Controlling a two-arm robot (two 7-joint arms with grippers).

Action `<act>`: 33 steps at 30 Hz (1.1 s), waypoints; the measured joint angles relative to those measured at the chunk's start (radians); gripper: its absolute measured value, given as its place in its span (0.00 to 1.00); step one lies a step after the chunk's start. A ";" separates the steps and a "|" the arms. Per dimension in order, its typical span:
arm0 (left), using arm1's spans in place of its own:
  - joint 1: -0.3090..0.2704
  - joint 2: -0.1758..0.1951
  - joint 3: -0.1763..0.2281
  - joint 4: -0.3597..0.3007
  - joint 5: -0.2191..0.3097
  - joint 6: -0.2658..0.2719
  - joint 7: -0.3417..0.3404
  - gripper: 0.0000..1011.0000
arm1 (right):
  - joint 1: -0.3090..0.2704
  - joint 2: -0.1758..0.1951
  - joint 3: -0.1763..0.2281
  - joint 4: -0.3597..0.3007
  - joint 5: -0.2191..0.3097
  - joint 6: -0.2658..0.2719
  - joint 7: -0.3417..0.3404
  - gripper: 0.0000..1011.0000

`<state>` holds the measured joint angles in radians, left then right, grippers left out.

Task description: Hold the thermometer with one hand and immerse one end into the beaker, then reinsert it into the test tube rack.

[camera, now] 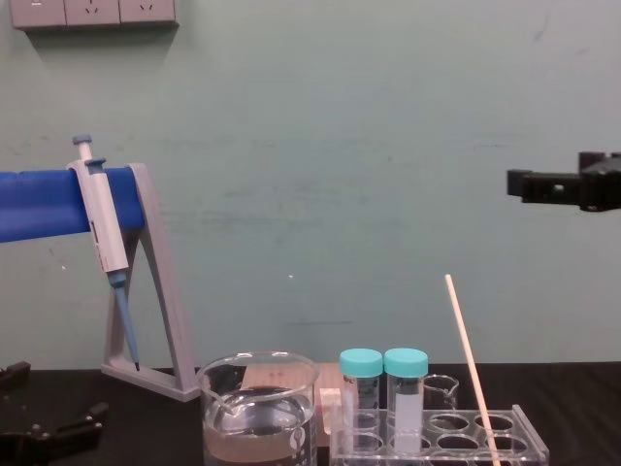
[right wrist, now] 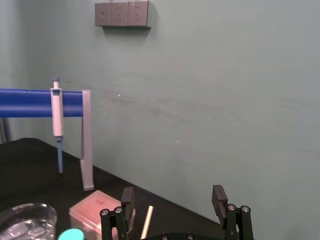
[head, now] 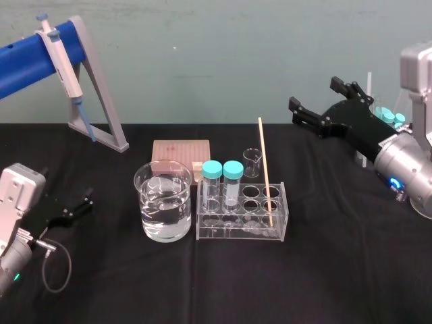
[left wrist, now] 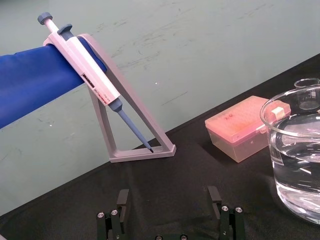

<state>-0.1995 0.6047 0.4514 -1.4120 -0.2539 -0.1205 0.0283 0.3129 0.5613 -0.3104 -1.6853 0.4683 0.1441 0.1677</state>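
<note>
The thermometer's lower end needs to stay free to dip into the beaker (camera: 259,413), so my right gripper should grab the thermometer by its upper end (camera: 452,291) next.
The thermometer (head: 265,172) is a thin cream rod that leans slightly in a hole at the right end of the clear test tube rack (head: 280,217). Left of the rack, the wide glass beaker (head: 163,200) holds water. My right gripper (head: 316,96) hangs open in the air, above and to the right of the thermometer's top, with nothing between its fingers. In the right wrist view the rod's tip (right wrist: 147,222) shows between the open right gripper's fingers, near the left one. My left gripper (head: 74,209) hangs open above the black cloth, left of the beaker (left wrist: 297,160).
Two teal-capped tubes (head: 222,179) stand in the rack's left end. Behind it are a small glass beaker (head: 252,162) and a pink tip box (head: 180,158). At the back left, a grey stand with a blue bar (head: 101,108) holds a pipette (head: 64,64).
</note>
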 joint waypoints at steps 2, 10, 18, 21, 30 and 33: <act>0.000 0.000 0.000 0.000 0.000 0.000 0.000 0.99 | 0.013 -0.011 0.000 0.002 0.012 0.033 0.007 0.99; 0.000 0.000 0.000 0.000 0.000 0.000 0.000 0.99 | 0.095 -0.094 -0.006 0.064 0.066 0.268 -0.014 0.99; 0.000 0.000 0.000 0.000 0.000 0.000 0.000 0.99 | 0.138 -0.156 -0.017 0.105 0.061 0.346 -0.041 0.99; 0.000 0.000 0.000 0.000 0.000 0.000 0.000 0.99 | 0.148 -0.176 -0.021 0.123 0.052 0.365 -0.053 0.99; 0.000 0.000 0.000 0.000 0.000 0.000 0.000 0.99 | 0.166 -0.234 -0.029 0.187 0.018 0.403 -0.095 0.99; 0.000 0.000 0.000 0.000 0.000 0.000 0.000 0.99 | 0.169 -0.245 -0.032 0.200 0.009 0.404 -0.098 0.99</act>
<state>-0.1995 0.6047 0.4514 -1.4120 -0.2539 -0.1205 0.0283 0.4818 0.3164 -0.3419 -1.4857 0.4778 0.5477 0.0699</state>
